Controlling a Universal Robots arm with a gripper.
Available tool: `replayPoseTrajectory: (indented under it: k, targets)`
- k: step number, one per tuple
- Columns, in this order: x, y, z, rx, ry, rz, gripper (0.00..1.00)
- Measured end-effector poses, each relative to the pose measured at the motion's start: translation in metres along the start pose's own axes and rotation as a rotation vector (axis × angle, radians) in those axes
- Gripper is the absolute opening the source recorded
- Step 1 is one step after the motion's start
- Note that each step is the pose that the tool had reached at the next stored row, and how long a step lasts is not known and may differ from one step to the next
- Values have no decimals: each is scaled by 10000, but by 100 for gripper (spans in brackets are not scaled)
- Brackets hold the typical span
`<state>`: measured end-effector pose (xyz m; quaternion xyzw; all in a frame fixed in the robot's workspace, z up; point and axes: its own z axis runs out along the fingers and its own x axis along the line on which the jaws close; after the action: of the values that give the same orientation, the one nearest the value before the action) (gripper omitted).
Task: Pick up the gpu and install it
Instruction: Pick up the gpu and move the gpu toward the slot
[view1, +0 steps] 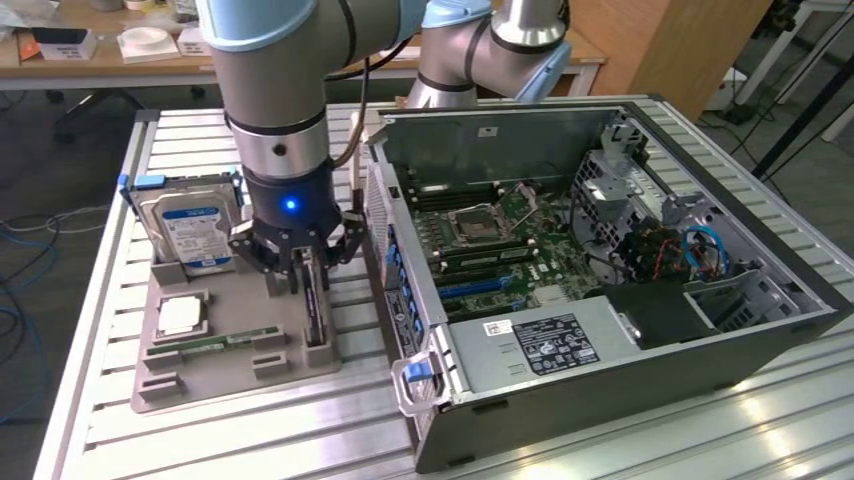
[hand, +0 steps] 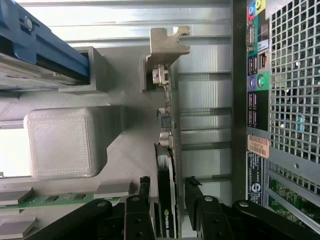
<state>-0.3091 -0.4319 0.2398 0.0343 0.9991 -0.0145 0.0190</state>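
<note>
The GPU's lower edge is down in the tray's slot, so my gripper will next take hold of the GPU by its exposed upper edge to install it.
The gpu stands on edge in a slot of the grey holder tray, a thin dark card with a silver bracket at one end. My gripper is lowered over it, open, one finger on each side of the card. In the wrist view the gpu runs between the two black fingers, with a small gap on either side. Nothing is gripped. The open computer case lies on the exterior view's right with its motherboard exposed.
On the tray stand a silver hard drive with a blue-white label, a processor and a green memory stick. The case's rear panel is close beside the gpu. The arm's base stands behind the case.
</note>
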Motion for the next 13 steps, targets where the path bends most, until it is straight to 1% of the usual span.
replayPoseTrajectory:
  k: [13]
  targets:
    - [-6, 2, 29, -1, -1, 2, 41]
